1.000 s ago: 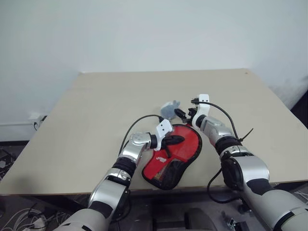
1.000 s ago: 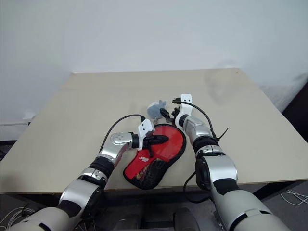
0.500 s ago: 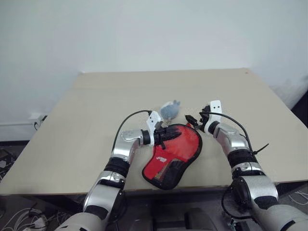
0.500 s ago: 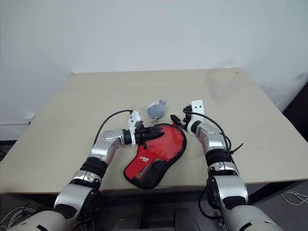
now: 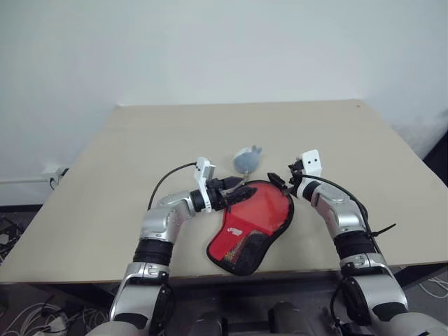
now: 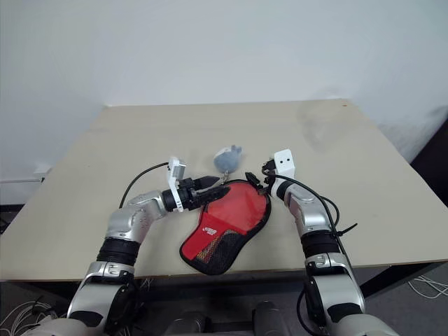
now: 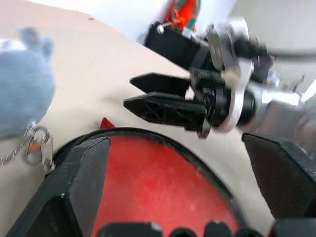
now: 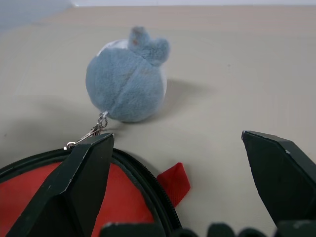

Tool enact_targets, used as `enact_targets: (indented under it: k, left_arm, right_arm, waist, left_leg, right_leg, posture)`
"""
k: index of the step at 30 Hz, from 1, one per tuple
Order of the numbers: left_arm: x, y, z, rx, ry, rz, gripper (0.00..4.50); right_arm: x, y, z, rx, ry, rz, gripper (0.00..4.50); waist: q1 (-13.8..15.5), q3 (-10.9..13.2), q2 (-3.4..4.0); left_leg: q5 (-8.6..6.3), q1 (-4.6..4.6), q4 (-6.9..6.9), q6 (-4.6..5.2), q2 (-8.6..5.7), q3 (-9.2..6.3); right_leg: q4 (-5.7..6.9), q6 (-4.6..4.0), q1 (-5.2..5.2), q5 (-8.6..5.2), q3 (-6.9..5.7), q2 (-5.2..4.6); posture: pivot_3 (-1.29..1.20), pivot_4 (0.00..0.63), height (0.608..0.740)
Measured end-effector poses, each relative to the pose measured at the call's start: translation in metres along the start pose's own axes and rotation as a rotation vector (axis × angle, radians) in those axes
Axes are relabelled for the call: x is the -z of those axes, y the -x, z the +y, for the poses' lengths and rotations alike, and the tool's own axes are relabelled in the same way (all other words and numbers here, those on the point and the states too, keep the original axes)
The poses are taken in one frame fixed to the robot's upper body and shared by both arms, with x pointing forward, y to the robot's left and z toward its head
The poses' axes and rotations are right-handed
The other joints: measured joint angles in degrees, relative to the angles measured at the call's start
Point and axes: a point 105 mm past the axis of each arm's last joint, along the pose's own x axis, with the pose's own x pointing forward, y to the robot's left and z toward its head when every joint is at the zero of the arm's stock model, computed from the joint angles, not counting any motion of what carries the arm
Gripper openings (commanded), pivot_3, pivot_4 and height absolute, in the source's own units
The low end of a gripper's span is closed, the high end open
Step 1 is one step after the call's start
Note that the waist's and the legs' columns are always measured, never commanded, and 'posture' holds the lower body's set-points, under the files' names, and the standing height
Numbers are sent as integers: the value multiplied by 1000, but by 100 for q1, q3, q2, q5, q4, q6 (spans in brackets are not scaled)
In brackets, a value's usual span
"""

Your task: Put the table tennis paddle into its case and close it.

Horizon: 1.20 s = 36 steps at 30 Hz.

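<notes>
Next, my left gripper reaches the case and grabs its narrow mesh end (image 5: pixel 240 262), which leaves the case's zipper pull free to close the case.
The case (image 5: pixel 262 210) lies flat near the table's front edge, zip rim black, red face up. The case's plain (image 5: pixel 259 206) red face shows; its red fabric band bears a small white mark; black mesh covers the handle end. A grey-blue puff (image 5: pixel 245 159) on a short chain rests just behind the case. My left gripper (image 5: pixel 236 186) hovers open at the case's far left rim, fingers (image 7: pixel 79 187) wide apart, holding nothing. Facing it, my right gripper (image 5: pixel 278 180) is open at the far right rim by a small red tab (image 8: pixel 173 180).
The beige table (image 5: pixel 140 154) stretches wide behind and to both sides of the case. A pale wall stands beyond the far edge. Black cables loop off both wrists.
My left gripper has opened and pulled off the case's face, back to the left and a little up, rolling its wrist. The right arm drew back slightly. The case stays put.
</notes>
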Motion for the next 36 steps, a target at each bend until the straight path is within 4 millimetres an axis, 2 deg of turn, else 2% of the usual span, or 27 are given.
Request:
enact_targets:
  k: [3,6,12,17,25,31,36]
  left_arm:
    - [4,16,1,-23,108,27,4444]
    - [18,32,0,-33,240,65,4444]
    - [24,44,-5,-21,415,62,4444]
    - [38,54,-6,-44,539,83,4444]
    - [41,75,-13,-69,637,68,4444]
    - [54,99,-19,-99,717,87,4444]
    - [55,112,-22,-108,739,89,4444]
  right_arm:
    - [0,2,-1,12,16,-2,4500]
    - [1,4,-2,17,22,-3,4500]
    - [1,3,-1,14,27,-6,4500]
    - [1,3,0,17,32,-6,4500]
    - [3,3,1,18,35,-3,4500]
    - [10,2,9,4,27,7,4500]
    - [13,1,13,-6,24,13,4500]
  waist:
    - [-1,0,0]
    - [0,1,0]
    - [5,2,-2]
    - [4,2,-2]
    - [3,2,-2]
    - [-2,3,-2]
    - [8,4,-3]
  left_leg:
    - [0,0,-3,0,0,0]
    - [0,0,-4,-1,1,0]
    - [2,1,-2,-6,1,-3]
    - [3,1,-6,-8,1,-3]
    - [5,1,-8,-14,2,-4]
    - [6,2,-17,-18,3,-3]
    - [9,2,-16,-25,3,-4]
  right_leg:
    - [-1,0,-1,-1,0,0]
    - [-2,-1,0,-1,0,0]
    - [-1,-2,2,-1,-2,0]
    - [-2,-2,-2,-1,-2,0]
    - [-2,-3,-2,-1,-3,0]
    - [-4,-5,-7,-2,-2,0]
    - [-4,-6,-5,-2,-3,-1]
  posture:
    - [0,0,740]
    - [0,0,740]
    - [0,0,740]
    - [0,0,740]
    - [0,0,740]
    - [0,0,740]
    - [0,0,740]
